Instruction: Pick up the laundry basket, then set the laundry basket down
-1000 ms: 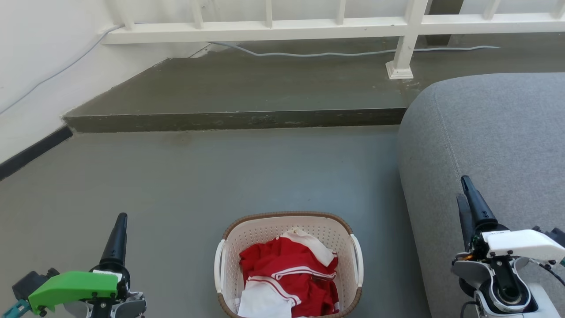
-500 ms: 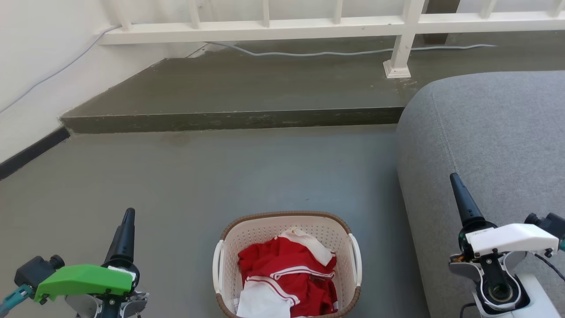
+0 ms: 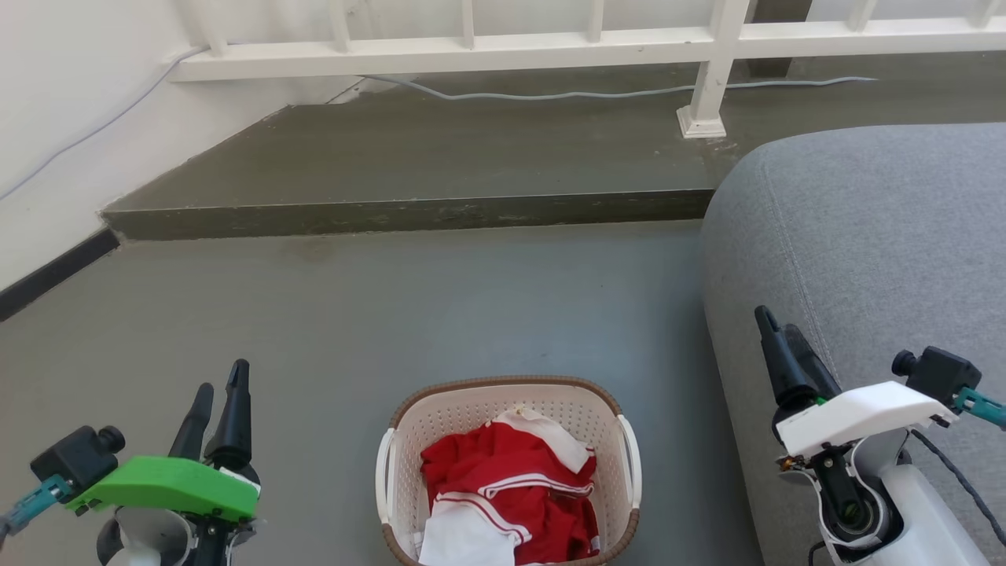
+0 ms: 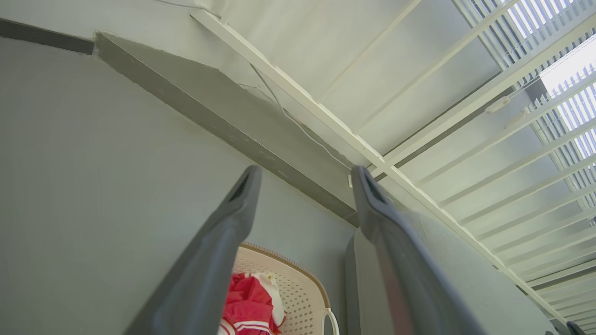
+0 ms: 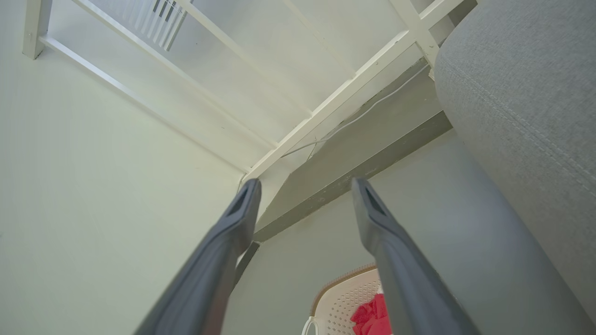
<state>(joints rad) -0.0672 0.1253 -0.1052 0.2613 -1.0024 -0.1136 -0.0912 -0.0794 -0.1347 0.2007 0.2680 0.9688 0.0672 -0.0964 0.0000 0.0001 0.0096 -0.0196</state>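
The laundry basket's body [image 3: 509, 472] is wider than my fingers, so my left gripper needs to grab the laundry basket next by its white handle facing the wall [image 3: 383, 475].
The laundry basket [image 3: 471, 413] stands on the grey floor at the bottom middle of the head view, cream-white and perforated, with a brown woven-look rim and a white handle on each side. Red and white clothes lie inside it. My left gripper [image 3: 220, 389] is off to its left, open, holding nothing. My right gripper [image 3: 778, 326] is off to its right, in front of the sofa, open with nothing between its fingers. The left wrist view has the laundry basket [image 4: 298, 291] low between my left gripper's [image 4: 305, 174] fingers. In the right wrist view the laundry basket [image 5: 347, 298] shows below my right gripper [image 5: 305, 184].
A grey sofa [image 3: 880, 236] fills the right side, close to the basket. A raised dark step [image 3: 409, 212] crosses the floor ahead, with a white railing [image 3: 550, 47] and a cable [image 3: 550, 96] behind it. A white wall [image 3: 63, 118] runs along the left.
Both arms rolled and swung inward toward the basket, so each gripper's two fingers now show apart. The head view shifted slightly. The basket has not moved.
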